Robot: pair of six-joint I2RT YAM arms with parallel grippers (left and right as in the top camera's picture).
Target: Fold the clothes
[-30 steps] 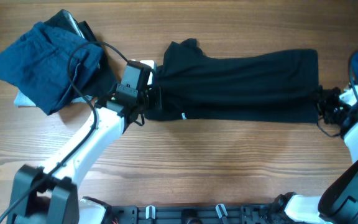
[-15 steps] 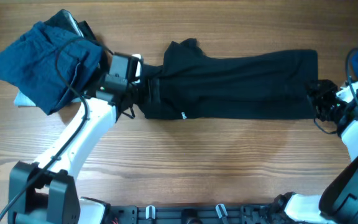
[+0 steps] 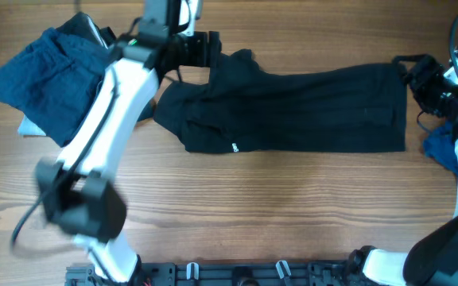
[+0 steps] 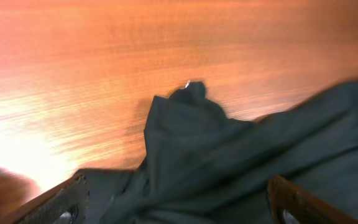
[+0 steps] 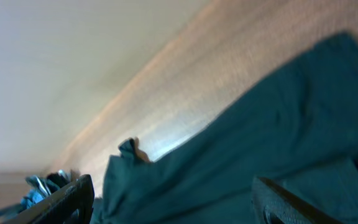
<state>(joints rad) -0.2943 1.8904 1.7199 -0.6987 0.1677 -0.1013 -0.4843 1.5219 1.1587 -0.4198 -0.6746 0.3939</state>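
My right gripper grabs the large black garment [image 3: 293, 107] at its outer far corner next, to fold the garment's far edge toward the front.
The large black garment [image 3: 293, 107] of the clothes lies flat across the table's middle, its small white tag [image 3: 234, 147] near the front edge. My left gripper [image 3: 213, 49] hovers open over the garment's far-left corner. In the left wrist view the black cloth [image 4: 229, 162] lies loose below the left gripper [image 4: 179, 205], whose fingers [image 4: 64, 202] stand wide apart. My right gripper [image 3: 408, 73] is open at the far-right corner. The right wrist view shows the cloth [image 5: 241, 143] under the spread right gripper [image 5: 179, 199], touching neither finger.
A heap of blue and navy clothes [image 3: 50, 79] sits at the far left on something white [image 3: 30, 127]. Another blue garment [image 3: 444, 147] lies at the right edge. My left arm [image 3: 106, 119] crosses the table's left side. Bare wood [image 3: 293, 206] fills the front.
Both grippers opened and let go of the black garment, then moved away toward the table's far side. The garment's left end now lies spread further left.
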